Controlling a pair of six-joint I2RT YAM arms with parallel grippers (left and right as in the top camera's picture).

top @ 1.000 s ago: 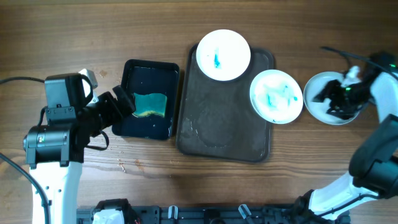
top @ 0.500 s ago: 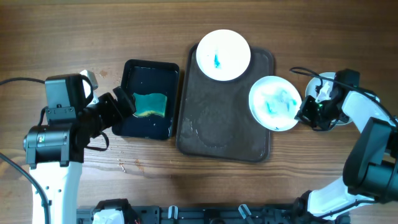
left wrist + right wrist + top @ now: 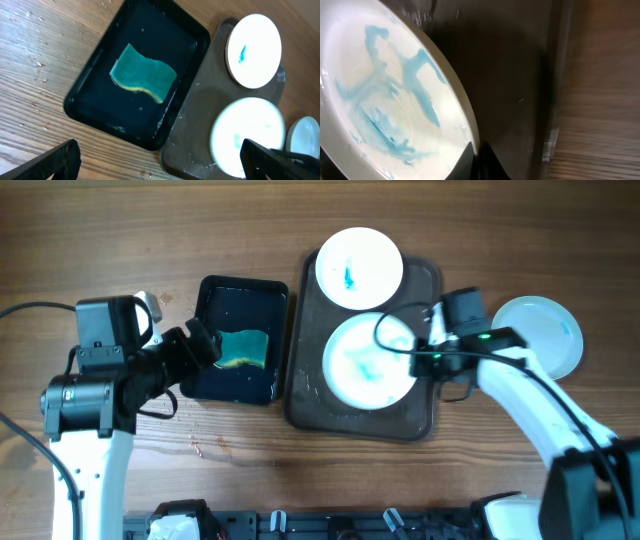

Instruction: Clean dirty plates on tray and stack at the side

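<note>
The sponge's yellow side should stay free to clean plates, so the robot's left gripper next needs to pinch the sponge by the middle of its teal side (image 3: 243, 347) (image 3: 143, 74).
Two dirty white plates with blue smears lie on the dark tray (image 3: 330, 408). One plate (image 3: 360, 268) sits at the tray's far edge. The other plate (image 3: 358, 365) lies in the tray's middle, and my right gripper (image 3: 418, 360) is shut on its right rim. The right wrist view shows the closed fingertips pinching that rim (image 3: 477, 155) and the smeared plate (image 3: 385, 100). My left gripper (image 3: 205, 345) stands open over the left part of the black basin (image 3: 243, 283), holding nothing. A teal sponge (image 3: 143, 80) lies in the basin.
A clean white plate (image 3: 540, 335) rests on the wooden table right of the tray. The black basin with the sponge (image 3: 243, 348) stands just left of the tray. Cables run along the right arm above the tray.
My right gripper left the plate at the side, closed on the rim of the right dirty plate and dragged it left to the tray's middle. The left arm stayed put.
</note>
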